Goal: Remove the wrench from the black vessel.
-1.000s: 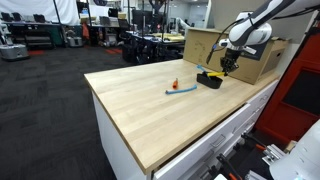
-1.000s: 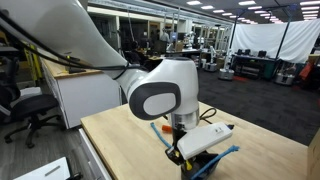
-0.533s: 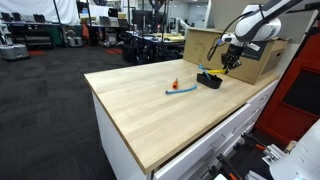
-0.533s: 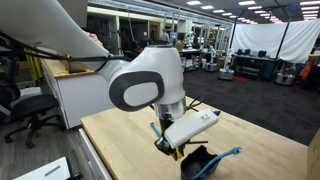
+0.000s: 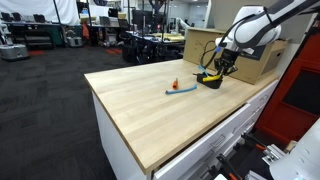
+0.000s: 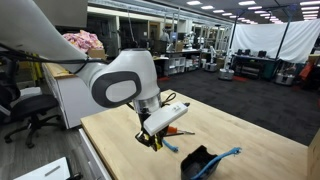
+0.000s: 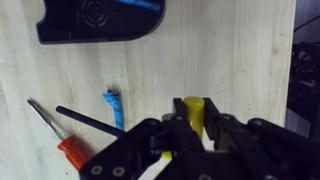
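Note:
My gripper keeps hold of the wrench for now and should first lower it about 7 cm and move it about 5 cm to the left, then let go. It hangs above the wood, so opening now would drop it to the table beside the vessel.
My gripper (image 7: 194, 125) is shut on the yellow wrench (image 7: 194, 108), whose end sticks out between the two fingers. In the wrist view the black vessel (image 7: 60, 28) lies on the table beyond the gripper, apart from it. In an exterior view the gripper (image 6: 153, 141) holds the wrench (image 6: 156, 143) just above the wooden table, to the left of the vessel (image 6: 199, 164). In an exterior view the gripper (image 5: 212, 70) hangs close by the vessel (image 5: 210, 83).
A blue tool (image 6: 228, 153) rests on the vessel's rim. A red-handled screwdriver (image 7: 68, 150) and a small blue piece (image 7: 110, 99) lie on the table near the gripper. A big cardboard box (image 5: 205, 43) stands behind the vessel. A blue tool (image 5: 182, 91) and a red-orange object (image 5: 174, 82) lie mid-table.
My gripper has drawn away from the black vessel with the wrench in it and moved sideways over the bare table. The vessel stayed in place.

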`<state>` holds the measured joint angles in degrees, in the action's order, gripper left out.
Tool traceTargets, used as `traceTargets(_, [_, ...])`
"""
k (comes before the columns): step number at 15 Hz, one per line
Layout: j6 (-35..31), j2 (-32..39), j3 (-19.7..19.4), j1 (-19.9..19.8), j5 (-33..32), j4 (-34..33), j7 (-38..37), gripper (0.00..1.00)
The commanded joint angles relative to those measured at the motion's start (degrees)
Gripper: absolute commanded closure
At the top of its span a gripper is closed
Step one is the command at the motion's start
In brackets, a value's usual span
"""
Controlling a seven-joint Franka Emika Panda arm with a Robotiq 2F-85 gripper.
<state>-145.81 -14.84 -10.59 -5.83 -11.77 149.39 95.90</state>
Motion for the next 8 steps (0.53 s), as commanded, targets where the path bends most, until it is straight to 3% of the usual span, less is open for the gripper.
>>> traceTargets(1, [-3.9, 0.4, 2.1, 0.6, -3.2, 3.8, -3.3, 0.94])
traceTargets(8, [-8.9, 5.4, 5.7, -0.1, -14.0, 6.2, -17.7, 0.94])
